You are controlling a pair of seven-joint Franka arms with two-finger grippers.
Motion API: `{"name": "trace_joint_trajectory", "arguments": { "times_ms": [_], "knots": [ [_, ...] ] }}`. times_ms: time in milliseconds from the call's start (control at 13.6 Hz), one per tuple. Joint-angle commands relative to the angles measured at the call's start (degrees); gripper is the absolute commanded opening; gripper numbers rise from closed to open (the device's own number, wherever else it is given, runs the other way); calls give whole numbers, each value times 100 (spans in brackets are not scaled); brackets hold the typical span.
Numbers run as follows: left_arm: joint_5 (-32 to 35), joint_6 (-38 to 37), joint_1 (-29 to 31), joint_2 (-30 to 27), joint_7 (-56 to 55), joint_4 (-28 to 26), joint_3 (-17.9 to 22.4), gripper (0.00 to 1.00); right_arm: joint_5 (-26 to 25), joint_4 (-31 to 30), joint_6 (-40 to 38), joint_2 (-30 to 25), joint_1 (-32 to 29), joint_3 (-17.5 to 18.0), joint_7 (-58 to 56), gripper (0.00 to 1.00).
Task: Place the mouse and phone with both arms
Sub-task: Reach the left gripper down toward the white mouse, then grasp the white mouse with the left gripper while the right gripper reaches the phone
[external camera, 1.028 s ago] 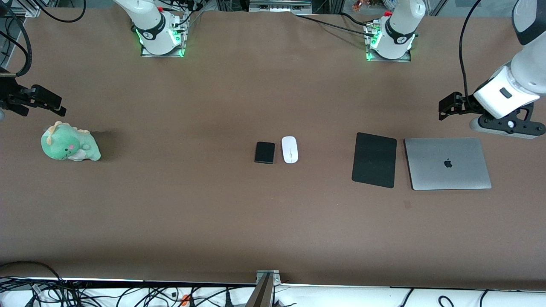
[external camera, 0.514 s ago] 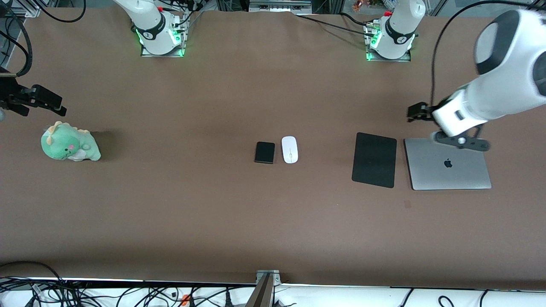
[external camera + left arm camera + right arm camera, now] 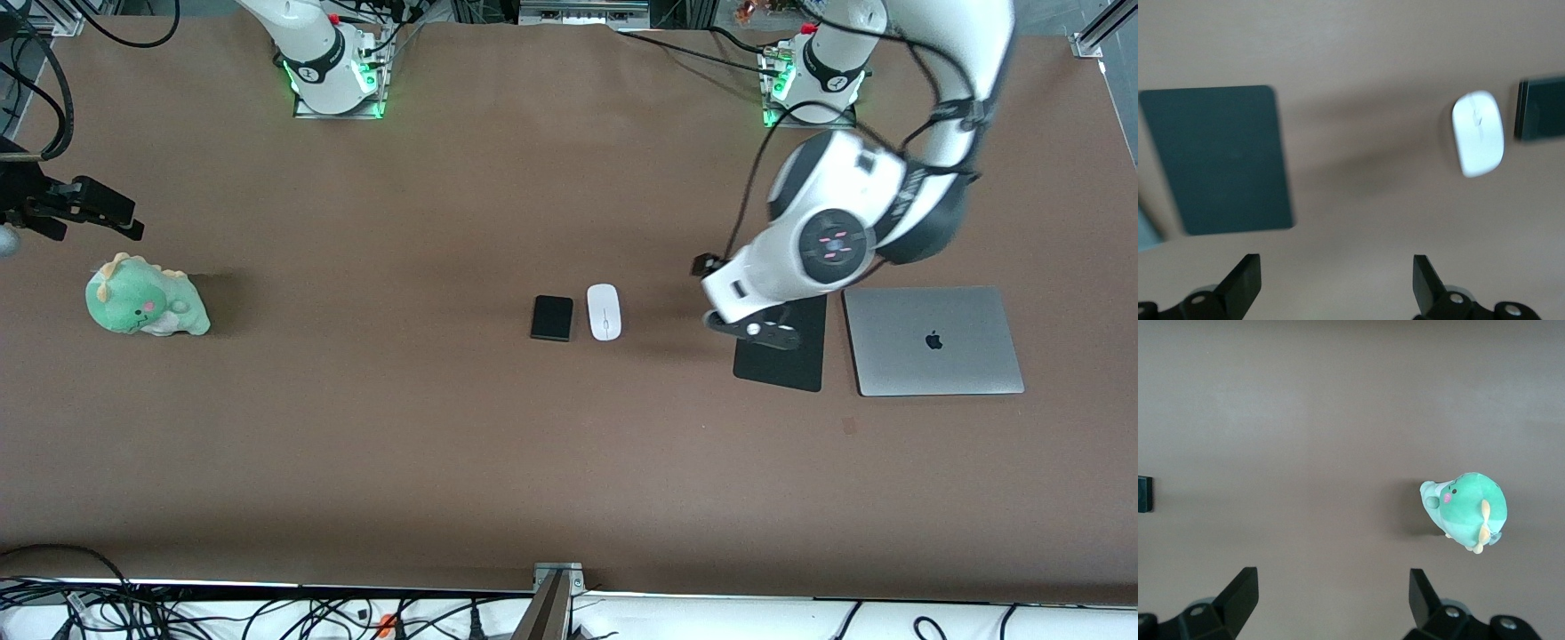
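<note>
The left gripper grabs the white mouse point(image 3: 604, 312) by its long sides next, to set it on the black mouse pad point(image 3: 781, 361).
The white mouse point(image 3: 604, 312) lies mid-table, and the black phone point(image 3: 552, 318) lies right beside it on the side toward the right arm's end. My left gripper point(image 3: 707, 265) is open and empty in the air, over the bare table between the mouse and the black mouse pad point(image 3: 791, 360). The left wrist view shows the left gripper point(image 3: 1336, 277) with jaws wide apart, and the mouse point(image 3: 1478, 133), the phone's edge point(image 3: 1541, 110) and the pad point(image 3: 1218, 160). My right gripper point(image 3: 120, 218) hangs open and empty over the table by the plush toy. The right wrist view point(image 3: 1331, 593) shows it too.
A green plush dinosaur point(image 3: 145, 297) sits at the right arm's end and shows in the right wrist view point(image 3: 1465, 510). A closed silver laptop point(image 3: 933, 340) lies beside the mouse pad at the left arm's end. The left arm's wrist covers part of the pad.
The left arm has swung from above the laptop's end toward the table's middle, and its gripper is now past the mouse pad toward the mouse. The right arm has barely moved.
</note>
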Motion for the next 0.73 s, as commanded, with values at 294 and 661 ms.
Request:
{"name": "trace_joint_trajectory", "arguments": {
  "times_ms": [294,661],
  "knots": [
    [-60,2150,-951,1094,-2390,192,55,100,76,0,-434,196,129,28,46,100],
    [89,2889,-1461,1614,-2426,192,125,100,111,-9,-408,740,560,28,116,100]
  ]
}}
